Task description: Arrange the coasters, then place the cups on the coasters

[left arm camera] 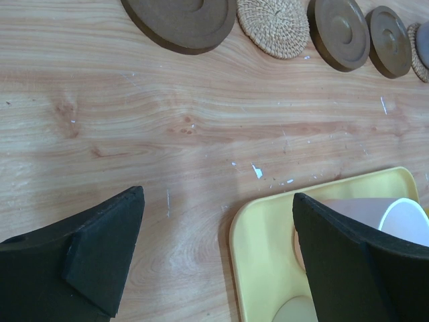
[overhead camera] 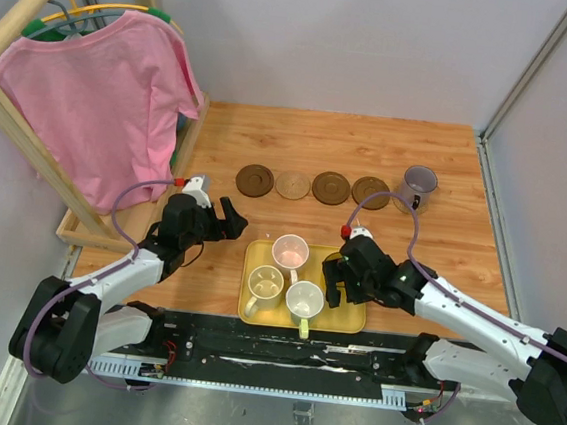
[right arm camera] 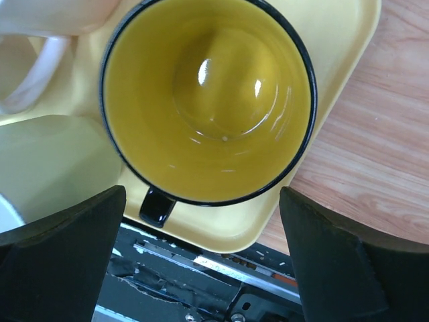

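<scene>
The robot's right gripper would miss the yellow cup's black handle if it closed now, because the handle is below its fingers. The gripper needs to go lower first.
Five coasters (overhead camera: 254, 181) (left arm camera: 184, 20) lie in a row at the back of the table. At the row's right end stands a grey-purple cup (overhead camera: 417, 188) on a woven coaster (left arm camera: 415, 47). The yellow tray (overhead camera: 349, 319) (left arm camera: 268, 248) holds the pink cup (overhead camera: 290, 251), cream cup (overhead camera: 266, 284) and white-green cup (overhead camera: 304, 300). A yellow cup (right arm camera: 208, 100) with a black rim also stands in the tray's far right corner. My right gripper (overhead camera: 337, 278) (right arm camera: 200, 201) hangs open just above it. Beside the tray's far left corner my left gripper (overhead camera: 225, 219) (left arm camera: 218, 198) is open and holds nothing.
A wooden rack (overhead camera: 29, 138) with a pink shirt (overhead camera: 103, 105) stands at the left of the table. Grey walls close off the back and right. The arms' base rail (overhead camera: 280, 358) (right arm camera: 201, 268) runs just below the tray's near edge.
</scene>
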`<state>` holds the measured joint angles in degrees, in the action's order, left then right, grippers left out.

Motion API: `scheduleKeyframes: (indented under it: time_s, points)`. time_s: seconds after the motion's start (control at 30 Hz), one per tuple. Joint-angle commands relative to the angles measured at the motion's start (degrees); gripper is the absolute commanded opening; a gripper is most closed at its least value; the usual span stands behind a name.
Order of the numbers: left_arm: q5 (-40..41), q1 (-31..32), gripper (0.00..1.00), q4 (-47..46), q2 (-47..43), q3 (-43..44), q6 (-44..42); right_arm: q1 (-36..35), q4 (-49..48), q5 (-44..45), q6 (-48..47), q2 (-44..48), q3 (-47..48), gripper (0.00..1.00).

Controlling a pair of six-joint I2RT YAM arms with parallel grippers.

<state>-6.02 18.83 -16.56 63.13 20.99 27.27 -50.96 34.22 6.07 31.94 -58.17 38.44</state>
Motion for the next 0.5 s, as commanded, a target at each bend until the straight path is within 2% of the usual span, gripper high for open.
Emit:
scheduleKeyframes:
  time_s: [0.0, 0.23, 0.47]
  points:
    - [0.3, 0.3, 0.96, -1.1, 0.7, -0.6, -0.3, -0.1, 1.6, 4.1, 2.6, -1.7, -1.1, 0.99]
    - [-0.2, 0.4, 0.96, -1.9, 2.0, -0.7, -0.1, 0.0, 5.0, 9.2, 5.4, -0.2, -2.1, 1.0]
    - [-0.5, 0.4, 0.96, -2.5, 3.0, -0.7, 0.1, -0.1, 6.7, 12.6, 8.7, 1.9, -2.8, 0.93]
